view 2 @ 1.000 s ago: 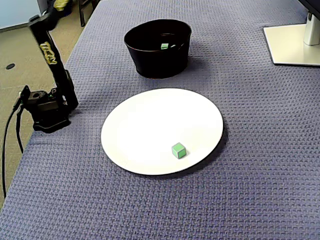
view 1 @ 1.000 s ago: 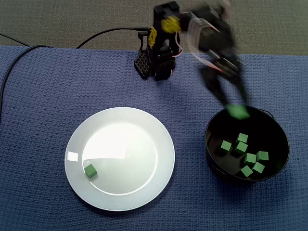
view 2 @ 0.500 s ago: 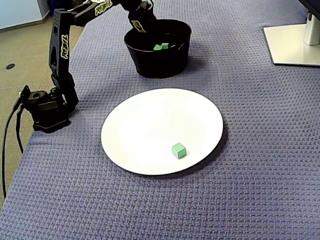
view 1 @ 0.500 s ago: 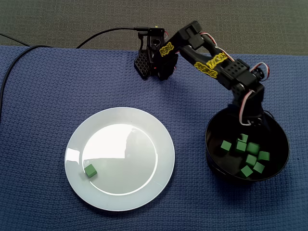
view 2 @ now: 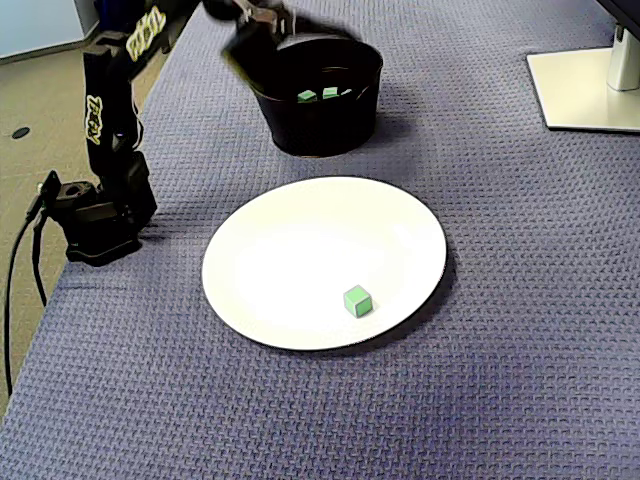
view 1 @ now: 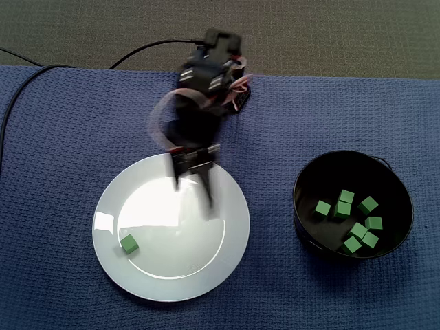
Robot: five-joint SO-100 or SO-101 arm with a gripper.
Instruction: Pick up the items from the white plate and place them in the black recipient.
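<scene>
My gripper is going to grab the green cube on the white plate next, to move the last item into the black bowl.
One green cube (view 1: 128,243) lies near the left rim of the white plate (view 1: 172,265); the other fixed view shows the same cube (view 2: 357,301) on the plate (view 2: 300,240). The black bowl (view 1: 298,206) to the right holds several green cubes (view 1: 352,218), and a few of those cubes (view 2: 322,94) peek over its wall (view 2: 315,115). My gripper (view 1: 194,192) is motion-blurred above the plate's upper middle. Its fingers are spread, so it is open with nothing held. In the other fixed view the gripper (view 2: 245,40) is a blur seen against the bowl's back-left rim.
The arm's base (view 2: 95,215) stands at the edge of the blue woven mat. A black cable (view 1: 27,75) runs off to the left. A white monitor stand (view 2: 585,90) sits at the far right corner.
The arm has swung from over the black bowl to over the plate. The cube it carried a second ago now lies in the bowl. The cube on the plate has not moved.
</scene>
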